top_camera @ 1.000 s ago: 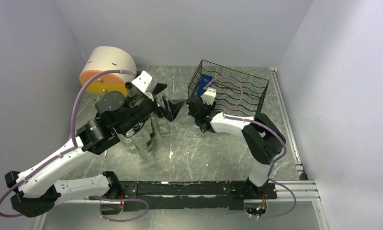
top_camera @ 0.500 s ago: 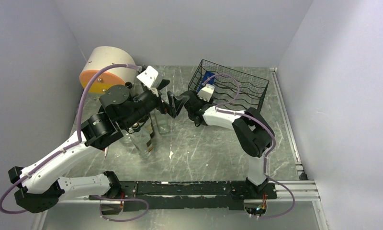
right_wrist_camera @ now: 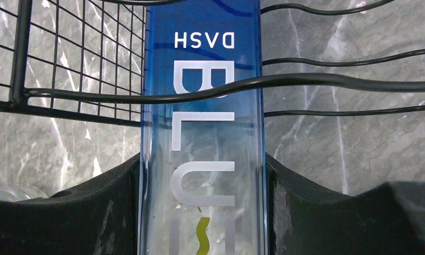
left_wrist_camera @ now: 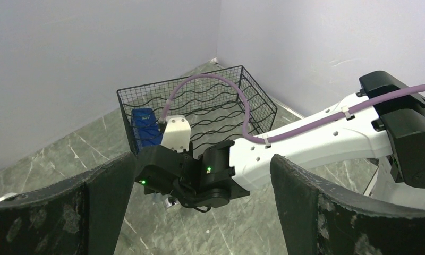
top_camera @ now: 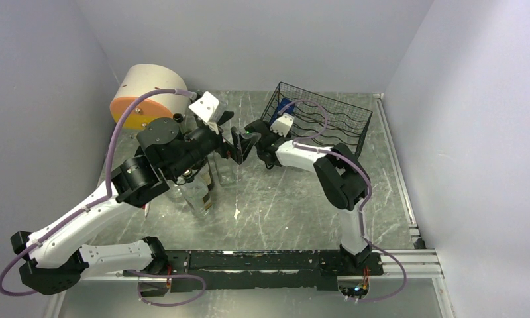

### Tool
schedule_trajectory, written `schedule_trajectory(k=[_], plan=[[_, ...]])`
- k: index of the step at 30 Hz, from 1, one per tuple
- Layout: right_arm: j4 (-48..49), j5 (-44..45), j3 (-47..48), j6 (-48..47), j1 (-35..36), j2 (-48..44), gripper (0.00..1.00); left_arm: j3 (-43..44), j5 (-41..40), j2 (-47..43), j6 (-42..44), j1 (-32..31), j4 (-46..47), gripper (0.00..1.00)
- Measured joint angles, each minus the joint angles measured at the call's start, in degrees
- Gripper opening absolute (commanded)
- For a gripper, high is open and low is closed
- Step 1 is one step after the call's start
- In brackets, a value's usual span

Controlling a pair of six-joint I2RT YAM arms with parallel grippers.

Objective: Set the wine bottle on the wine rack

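Note:
The wine bottle's blue end is under a wire and the bottle would rest in the rack (top_camera: 335, 126), so the right gripper needs to open.
The wine bottle (right_wrist_camera: 202, 133) is clear glass with a blue tint and white letters. My right gripper (right_wrist_camera: 202, 178) is shut on its body, one finger on each side. The bottle's far end passes under a wavy wire of the black wine rack (right_wrist_camera: 327, 81). In the top view the rack (top_camera: 335, 126) stands at the back right, the blue end (top_camera: 285, 107) sits at its left mesh end, and my right gripper (top_camera: 262, 140) is just outside that end. My left gripper (top_camera: 239, 146) is open and empty, close to the right gripper's left and facing it. The left wrist view shows the rack (left_wrist_camera: 215, 103) and the blue end (left_wrist_camera: 145, 125).
A cream drum with an orange face (top_camera: 146, 99) stands at the back left. Several clear glass bottles (top_camera: 197, 192) stand under my left forearm. Grey walls close in the left, back and right sides. A metal rail (top_camera: 398, 179) runs along the table's right edge.
My right gripper has carried the bottle left and back toward the rack's left end. My left gripper has swung right toward it and has held still for the last half second.

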Motion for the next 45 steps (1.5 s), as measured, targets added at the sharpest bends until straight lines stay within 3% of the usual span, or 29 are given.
schedule_trajectory(k=[6,10,15,26,31,45], plan=[[-0.2,-0.5,1.2,1.4,-0.9,1.1,0.64,0.0,0.0,0.0,0.0,0.0,-0.3,1.0],[1.4,-1.5,0.8,0.8,-1.3,1.1,0.8,0.1,0.0,0.0,0.0,0.0,-0.5,1.0],[6.5,-5.1,-0.6,-1.2,-2.2,-0.7,0.9,1.3,-0.2,0.7,0.0,0.0,-1.7,1.0],[7.5,-12.2,-6.7,-3.5,-2.6,-9.7,0.92,1.4,-2.0,0.7,-0.1,0.0,-2.7,1.0],[8.2,-17.1,-12.7,-5.8,-2.5,-18.0,0.9,1.5,-3.5,0.2,-1.1,0.0,-3.8,1.0],[7.9,-42.9,-20.3,-28.2,-2.5,-42.4,0.85,-1.0,-10.0,-5.5,-3.4,0.0,-3.3,1.0]])
